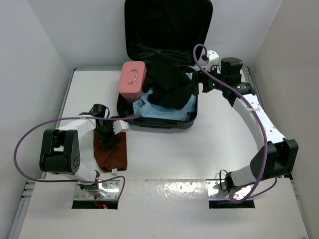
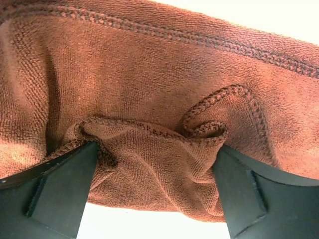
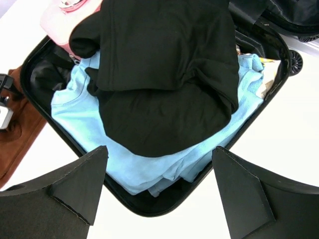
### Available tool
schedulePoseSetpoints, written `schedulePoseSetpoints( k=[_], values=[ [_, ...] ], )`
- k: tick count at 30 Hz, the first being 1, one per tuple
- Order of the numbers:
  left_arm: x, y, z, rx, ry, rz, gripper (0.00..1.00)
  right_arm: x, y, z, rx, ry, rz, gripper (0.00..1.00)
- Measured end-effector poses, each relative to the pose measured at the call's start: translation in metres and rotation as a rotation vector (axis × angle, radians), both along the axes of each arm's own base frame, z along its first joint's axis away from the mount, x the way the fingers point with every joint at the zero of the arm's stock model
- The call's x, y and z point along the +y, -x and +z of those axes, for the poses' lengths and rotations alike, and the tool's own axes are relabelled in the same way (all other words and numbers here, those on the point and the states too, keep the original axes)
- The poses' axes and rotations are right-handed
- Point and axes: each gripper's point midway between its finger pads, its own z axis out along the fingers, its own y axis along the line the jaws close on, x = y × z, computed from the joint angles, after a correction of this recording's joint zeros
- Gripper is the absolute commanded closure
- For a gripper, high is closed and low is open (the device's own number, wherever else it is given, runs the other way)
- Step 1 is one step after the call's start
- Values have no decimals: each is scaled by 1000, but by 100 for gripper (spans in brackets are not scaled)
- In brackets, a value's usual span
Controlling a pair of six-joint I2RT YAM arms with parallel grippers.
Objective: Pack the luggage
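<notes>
My left gripper's fingers sink into the towel beside its bunched fold; it should close. Closing now would hold that fold.
The luggage [image 1: 159,124] lies open at the back centre with its lid [image 1: 169,25] standing up. Its rim also shows in the right wrist view [image 3: 149,209]. Inside lie a light blue garment [image 1: 159,110] [image 3: 144,169] and a black garment [image 1: 169,84] [image 3: 164,74] on top. A brown towel [image 1: 112,154] [image 2: 159,74] lies on the table in front of the luggage's left corner. My left gripper [image 1: 107,139] [image 2: 157,146] is open, its fingers either side of a bunched fold of the towel. My right gripper [image 1: 196,82] [image 3: 160,149] is open and empty above the luggage's right side.
A small pink case [image 1: 132,82] [image 3: 55,20] with a handle rests on the luggage's left edge. White walls enclose the table on the left, back and right. A luggage wheel [image 3: 295,60] sticks out at its right corner.
</notes>
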Motion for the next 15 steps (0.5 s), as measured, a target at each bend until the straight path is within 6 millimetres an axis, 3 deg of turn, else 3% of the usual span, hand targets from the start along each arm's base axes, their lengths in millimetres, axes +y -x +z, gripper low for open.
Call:
schedulePoseSetpoints(
  k=[2,3,5,6,10,15],
  values=[
    [-1,1,-1,-7,-12,-13,13,-2,-1,0,-2,7,-8,13],
    [-1,1,-1,-12,-17,-24,24,-3,-1,-1,-1,11,-13,11],
    [-4,3,-1,-22,-20,-64,35,-5,-2,-2,-1,19,-22,9],
    [-5,4,-1,-26,-22,-90,53,-6,-2,-2,-2,23,-31,2],
    [-8,3,0,-50,-22,-169,83,-10,-3,2,-17,36,-50,0],
    [-22,12,12,-30,40,-236,88,-12,0,6,-33,43,-54,0]
  ],
)
